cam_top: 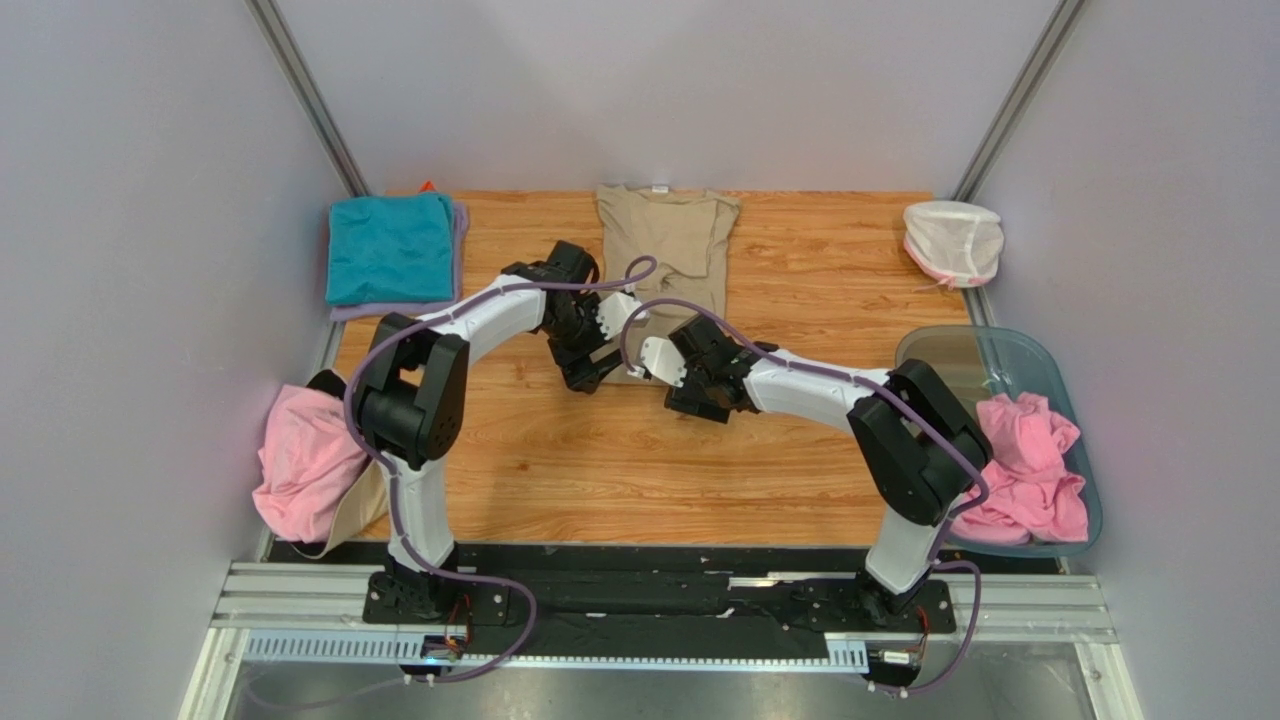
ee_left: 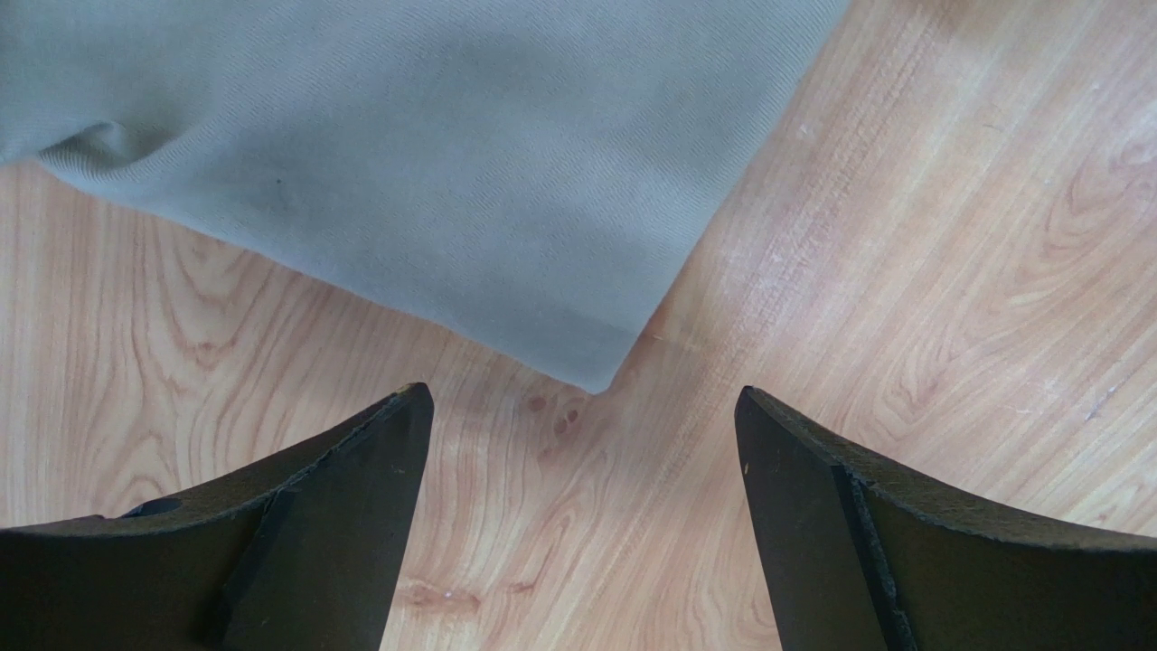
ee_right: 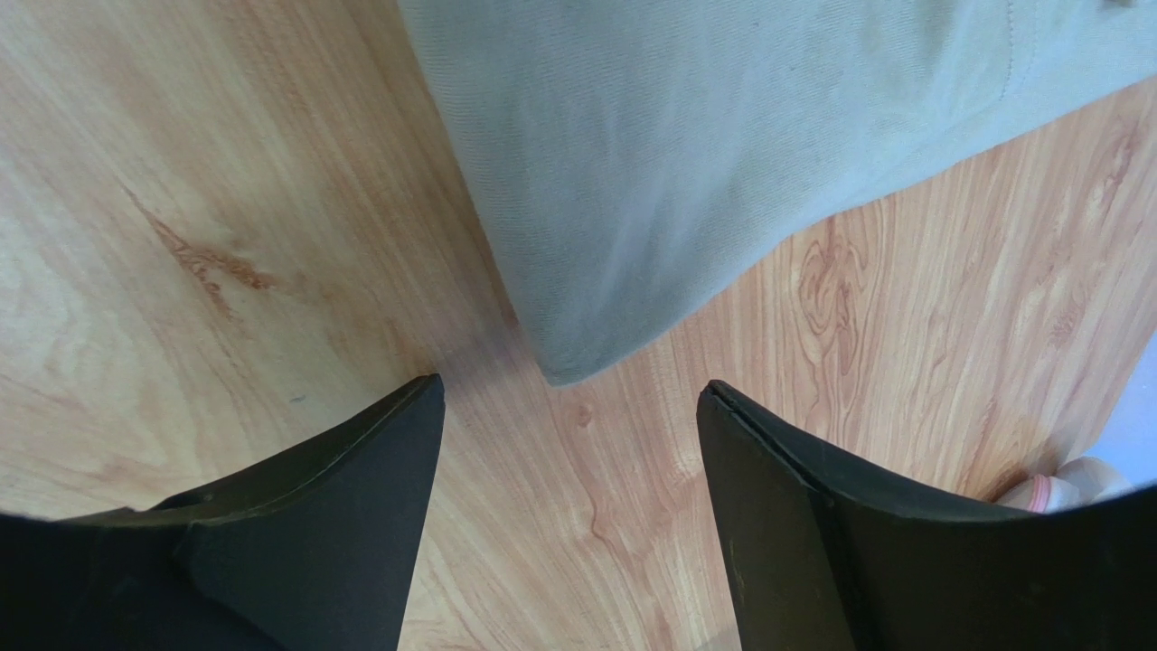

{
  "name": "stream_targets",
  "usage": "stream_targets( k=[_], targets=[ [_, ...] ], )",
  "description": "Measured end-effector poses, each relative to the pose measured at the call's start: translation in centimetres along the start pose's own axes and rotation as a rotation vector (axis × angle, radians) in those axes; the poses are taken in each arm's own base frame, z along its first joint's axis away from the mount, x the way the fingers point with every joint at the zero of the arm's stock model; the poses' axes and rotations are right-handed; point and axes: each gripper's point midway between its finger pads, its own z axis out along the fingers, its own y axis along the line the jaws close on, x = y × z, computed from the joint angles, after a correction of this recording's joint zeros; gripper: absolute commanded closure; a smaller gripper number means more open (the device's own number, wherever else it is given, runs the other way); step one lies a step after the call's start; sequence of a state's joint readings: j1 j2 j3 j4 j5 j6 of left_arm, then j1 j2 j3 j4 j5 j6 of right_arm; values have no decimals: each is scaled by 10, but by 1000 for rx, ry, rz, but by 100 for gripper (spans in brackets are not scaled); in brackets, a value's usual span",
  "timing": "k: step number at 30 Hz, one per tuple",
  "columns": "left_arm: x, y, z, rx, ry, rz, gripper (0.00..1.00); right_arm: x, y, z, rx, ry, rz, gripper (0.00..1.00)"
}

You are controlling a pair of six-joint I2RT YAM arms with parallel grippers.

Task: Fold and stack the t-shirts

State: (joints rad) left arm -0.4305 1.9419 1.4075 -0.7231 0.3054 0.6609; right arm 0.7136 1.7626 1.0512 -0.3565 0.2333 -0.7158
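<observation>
The tan t-shirt's near corner is just past my left gripper's fingers. I need to grip the t-shirt there next with my left gripper to fold its near end toward the collar.
A tan t-shirt [cam_top: 661, 248] lies lengthwise at the back middle of the wooden table, collar away from me. Both grippers hover at its near end. My left gripper [cam_top: 589, 368] [ee_left: 581, 396] is open over bare wood, and the near left corner of the tan t-shirt [ee_left: 408, 149] lies just past its fingertips. My right gripper [cam_top: 639, 365] [ee_right: 571, 387] is open too, with the other near corner of the tan t-shirt [ee_right: 706, 149] just beyond its tips. A folded teal t-shirt [cam_top: 391, 248] rests on a lilac one at the back left.
A pink t-shirt [cam_top: 308, 458] hangs crumpled over the table's left edge. More pink t-shirts [cam_top: 1029, 465] fill a clear bluish tub [cam_top: 1037, 360] at the right. A white net pouch [cam_top: 953, 240] sits at the back right. Grey walls enclose the table.
</observation>
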Motion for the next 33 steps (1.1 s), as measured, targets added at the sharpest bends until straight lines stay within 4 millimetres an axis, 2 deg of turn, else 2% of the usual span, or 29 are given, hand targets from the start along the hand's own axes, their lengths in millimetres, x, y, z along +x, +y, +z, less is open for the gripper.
stream_targets(
  k=[9,14,20,24,27,28,32,33],
  targets=[
    [-9,8,7,11,-1,-2,9,-3,-19,3,30,-14,17,27],
    [-8,6,12,22,9,-3,8,-4,-20,11,25,-11,14,28],
    [-6,0,19,41,27,-2,16,-8,-21,16,24,-17,-1,29],
    [-8,3,22,40,28,-2,29,-11,-23,19,24,-20,-9,33],
    [-10,6,23,34,32,-3,42,-14,-25,23,27,-22,-15,46],
    [-10,7,23,31,34,-3,46,-14,-25,24,25,-23,-14,55],
    [-11,9,25,28,34,-2,64,-17,-26,32,25,-26,-27,72],
    [-11,8,25,28,33,-1,68,-17,-26,34,25,-26,-30,80]
  ],
)
